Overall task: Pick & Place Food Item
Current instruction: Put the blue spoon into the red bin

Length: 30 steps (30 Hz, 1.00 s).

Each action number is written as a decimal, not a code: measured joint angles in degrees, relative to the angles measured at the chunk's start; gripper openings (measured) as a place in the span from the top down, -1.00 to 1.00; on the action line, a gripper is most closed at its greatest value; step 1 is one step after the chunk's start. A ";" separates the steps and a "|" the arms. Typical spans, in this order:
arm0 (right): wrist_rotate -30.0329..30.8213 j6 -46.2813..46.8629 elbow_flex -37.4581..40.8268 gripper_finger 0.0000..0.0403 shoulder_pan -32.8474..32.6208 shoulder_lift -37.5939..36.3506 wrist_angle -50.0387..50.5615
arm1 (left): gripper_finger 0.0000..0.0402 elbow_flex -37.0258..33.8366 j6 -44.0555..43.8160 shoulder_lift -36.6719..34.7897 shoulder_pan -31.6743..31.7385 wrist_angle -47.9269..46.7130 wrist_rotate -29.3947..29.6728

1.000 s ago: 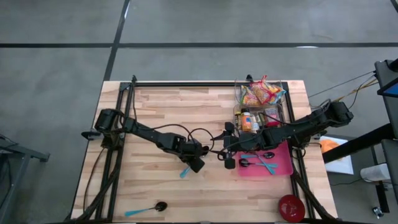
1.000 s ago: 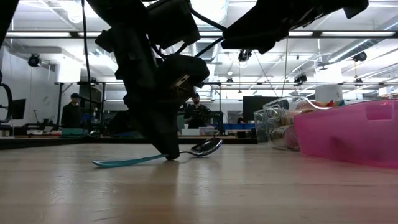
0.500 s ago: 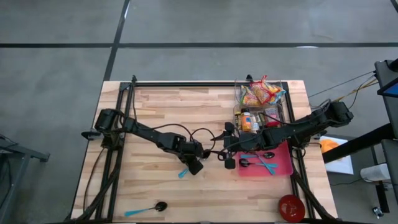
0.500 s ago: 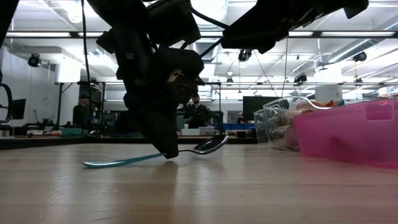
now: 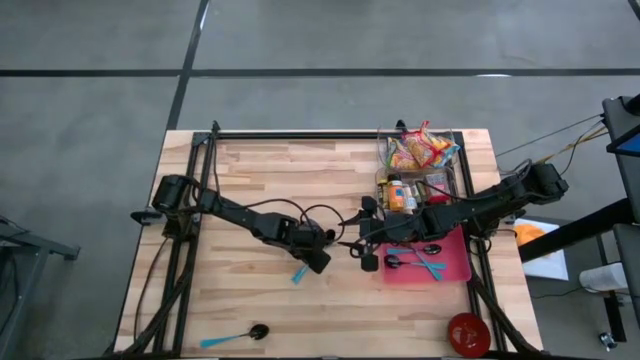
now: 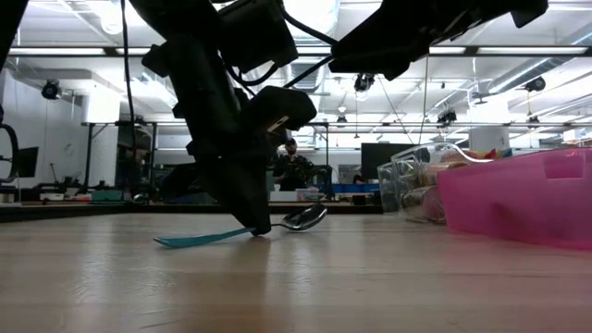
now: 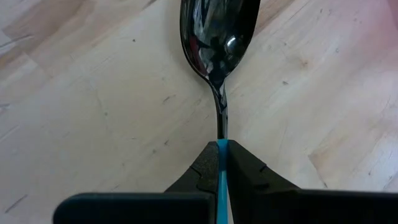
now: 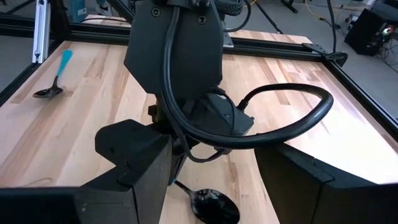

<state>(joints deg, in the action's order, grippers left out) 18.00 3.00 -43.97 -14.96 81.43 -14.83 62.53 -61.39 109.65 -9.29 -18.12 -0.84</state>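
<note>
The spoon's dark bowl [image 5: 330,235] [image 7: 217,37] lies against the wooden tabletop ahead of the fingers. The spoon would rest there, so it is time for my left gripper to open now.
My left gripper [image 5: 315,260] stands mid-table, shut on a spoon [image 5: 298,274] with a dark shiny bowl [image 7: 217,37] and a blue handle [image 6: 199,239]. Just to its right, my right gripper [image 5: 368,250] hovers open above the table, holding nothing, and looks at the left arm [image 8: 174,62]. Snack packets [image 5: 422,150] and small bottles [image 5: 400,195] fill a clear bin [image 5: 452,170] at the far right. No gripper is at them. My left gripper pinches the spoon's blue handle [image 7: 222,152] between its two fingers, at the end where it meets the dark metal neck. The fingers come steeply from above and lie across the spoon. The bowl [image 6: 305,219] is raised and the handle slopes down toward the table.
A pink tray [image 5: 455,265] holding two more spoons lies right of my right gripper. Another blue-handled spoon [image 5: 235,338] lies near the front edge, and a red round thing [image 5: 467,333] at the front right corner. People stand in the room behind the table.
The spoon has rocked a little in my left gripper's hold. Its blue handle end swung outward and dipped, then came back in, while the bowl rose and sank again. The gripper has stayed in place, shut.
</note>
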 joint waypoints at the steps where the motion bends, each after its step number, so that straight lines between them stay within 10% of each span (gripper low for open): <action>1: -0.01 -0.02 0.00 -0.13 0.00 0.00 0.00 | 0.94 -0.03 -0.01 0.00 -0.09 0.04 0.00; 7: -0.02 -0.17 0.00 -0.13 -0.02 0.00 -0.02 | 0.76 -0.03 0.00 0.00 -0.66 -0.10 0.88; 21: -0.02 -0.15 0.00 -0.13 -0.02 -0.02 -0.07 | -0.57 0.13 -0.02 -1.46 -0.75 -6.12 1.07; 30: -0.02 -0.15 0.00 -0.13 -0.02 -0.04 -0.44 | -0.73 -0.29 0.78 -5.99 -0.50 -15.54 3.56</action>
<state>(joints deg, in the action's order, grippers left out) 17.98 2.85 -43.97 -14.98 81.39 -15.27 62.23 -60.61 103.65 -9.79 -33.66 2.71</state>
